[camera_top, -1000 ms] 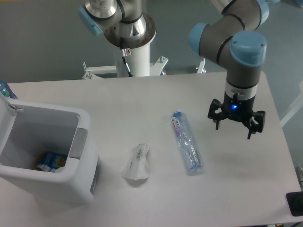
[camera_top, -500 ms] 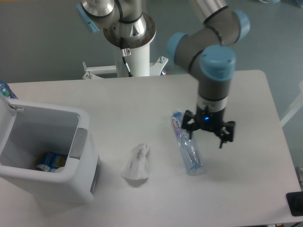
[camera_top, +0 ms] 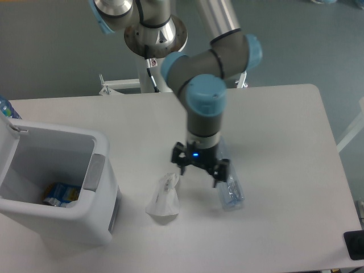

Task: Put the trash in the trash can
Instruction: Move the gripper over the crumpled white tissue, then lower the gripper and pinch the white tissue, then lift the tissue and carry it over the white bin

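Note:
I will place the tissue in the trash can, and for that my gripper will next take hold of the crumpled white tissue by its top (camera_top: 170,181).
A crumpled white tissue (camera_top: 164,197) lies on the table right of the trash can (camera_top: 34,222), a large white bin with a grey panel on its side. A clear crushed plastic bottle (camera_top: 231,192) lies to the right of the tissue; the arm hides its upper half. My gripper (camera_top: 199,173) hangs open above the table between the two pieces of trash, with nothing between its fingers. Its left finger (camera_top: 181,169) is close to the tissue's top.
Something blue and yellow (camera_top: 60,194) lies inside the bin. The arm's base post (camera_top: 159,62) stands at the table's back edge. A blue object (camera_top: 4,108) peeks in at the far left. A dark object (camera_top: 355,244) sits at the front right corner.
The gripper has swept left across the table, from the right side, over the bottle, to the gap between bottle and tissue. The trash has not moved.

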Action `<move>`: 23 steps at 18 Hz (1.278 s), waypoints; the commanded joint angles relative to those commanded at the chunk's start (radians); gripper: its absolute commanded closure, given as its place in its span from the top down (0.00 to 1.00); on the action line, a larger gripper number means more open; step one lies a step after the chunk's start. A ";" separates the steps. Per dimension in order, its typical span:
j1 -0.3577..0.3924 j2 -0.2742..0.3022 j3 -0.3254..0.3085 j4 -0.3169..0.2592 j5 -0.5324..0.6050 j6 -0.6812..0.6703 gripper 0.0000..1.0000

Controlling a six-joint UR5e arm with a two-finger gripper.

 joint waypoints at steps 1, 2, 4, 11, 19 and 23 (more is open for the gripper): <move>-0.005 -0.011 -0.009 0.003 0.002 -0.003 1.00; -0.006 -0.024 -0.011 0.005 0.003 -0.003 1.00; -0.006 -0.041 0.000 0.005 0.002 -0.003 0.80; -0.003 -0.071 0.043 0.012 -0.006 -0.094 0.00; 0.073 -0.063 0.099 -0.009 -0.096 -0.152 0.00; 0.133 -0.055 0.191 -0.020 -0.274 -0.230 0.00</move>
